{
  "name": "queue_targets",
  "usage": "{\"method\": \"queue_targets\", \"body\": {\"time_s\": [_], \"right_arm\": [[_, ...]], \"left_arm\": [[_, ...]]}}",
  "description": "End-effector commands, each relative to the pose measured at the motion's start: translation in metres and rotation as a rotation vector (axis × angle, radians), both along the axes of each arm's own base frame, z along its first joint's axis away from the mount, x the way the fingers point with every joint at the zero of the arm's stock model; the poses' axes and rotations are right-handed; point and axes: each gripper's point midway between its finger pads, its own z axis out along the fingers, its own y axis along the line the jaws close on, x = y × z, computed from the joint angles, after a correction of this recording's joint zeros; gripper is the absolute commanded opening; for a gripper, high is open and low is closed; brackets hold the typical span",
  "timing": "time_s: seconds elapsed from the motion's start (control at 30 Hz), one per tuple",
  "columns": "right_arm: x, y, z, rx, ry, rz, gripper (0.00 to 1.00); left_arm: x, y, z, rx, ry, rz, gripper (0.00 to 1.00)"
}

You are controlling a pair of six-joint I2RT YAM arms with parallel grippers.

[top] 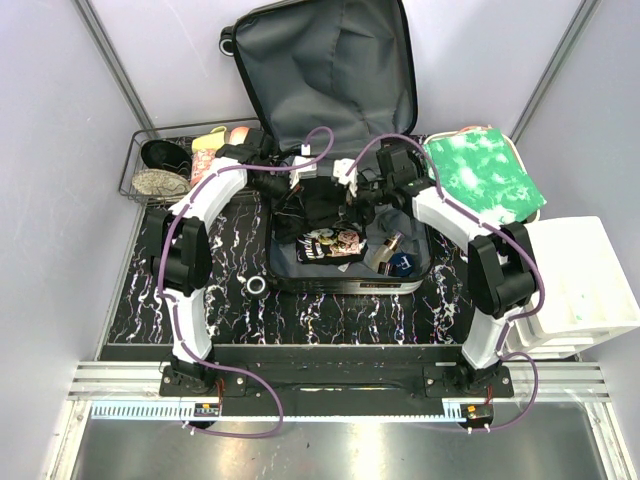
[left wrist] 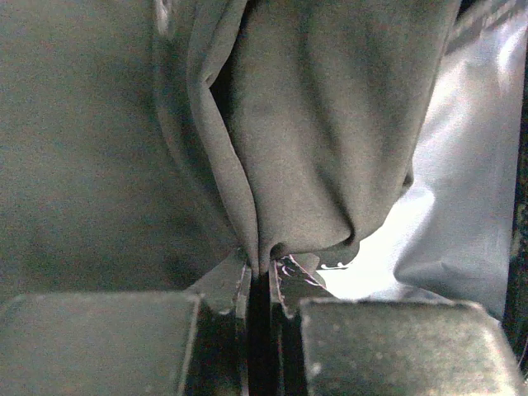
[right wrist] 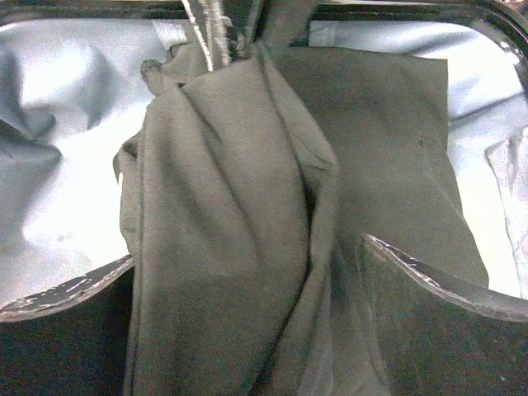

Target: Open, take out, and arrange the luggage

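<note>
My right gripper next grips the draped fold of the dark garment (top: 320, 205) opposite my left gripper, leaving the rest free, to lay it over the green-and-white cloth.
The luggage (top: 345, 284) lies open on the dark marbled table, its grey-lined lid (top: 330, 70) standing up at the back. A dark garment (top: 320, 205) is bunched over its base. My left gripper (top: 285, 190) is at the garment's left side. In the left wrist view its jaws (left wrist: 266, 268) are shut on a fold of the dark garment (left wrist: 313, 124). My right gripper (top: 355, 190) is at the garment's right side. In the right wrist view it (right wrist: 247, 264) stands open, fingers wide apart, with the garment (right wrist: 231, 206) draped between them over the pale lining (right wrist: 58, 124).
A black wire basket (top: 135, 165) holding shoes stands at the left. A green-and-white cloth (top: 480, 175) lies right of the case, with white bins (top: 585, 290) nearer. A tape roll (top: 257, 286) sits by the case's front left corner. A printed item (top: 330, 243) and small things lie inside.
</note>
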Motion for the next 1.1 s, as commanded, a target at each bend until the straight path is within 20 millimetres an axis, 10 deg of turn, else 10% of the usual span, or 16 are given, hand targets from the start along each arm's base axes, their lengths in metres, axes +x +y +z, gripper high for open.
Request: {"method": "queue_targets", "body": {"time_s": [0.0, 0.57, 0.67, 0.83, 0.9, 0.93, 1.03, 1.07], "right_arm": [[0.006, 0.018, 0.021, -0.018, -0.251, -0.004, 1.00], [0.022, 0.041, -0.039, -0.158, -0.268, 0.049, 0.97], [0.029, 0.040, -0.043, -0.167, -0.286, 0.025, 0.78], [0.041, 0.039, -0.021, -0.138, -0.361, -0.031, 0.08], [0.049, 0.033, -0.006, -0.143, -0.411, -0.053, 0.00], [0.055, 0.026, 0.003, -0.139, -0.427, -0.073, 0.00], [0.071, 0.004, 0.040, -0.111, -0.488, -0.126, 0.00], [0.073, -0.002, 0.062, -0.086, -0.520, -0.136, 0.00]], "left_arm": [[0.006, -0.011, 0.020, -0.077, -0.026, -0.023, 0.00], [0.005, -0.014, 0.026, -0.109, -0.023, -0.032, 0.00], [0.004, -0.013, 0.031, -0.117, -0.033, -0.033, 0.00], [0.005, -0.008, 0.035, -0.113, -0.040, -0.016, 0.00], [0.007, -0.005, 0.041, -0.109, -0.052, -0.002, 0.11], [0.008, -0.004, 0.044, -0.107, -0.049, 0.011, 0.36], [0.011, 0.001, 0.057, -0.098, -0.050, 0.063, 0.64], [0.012, 0.003, 0.067, -0.106, -0.065, 0.084, 0.92]]}}
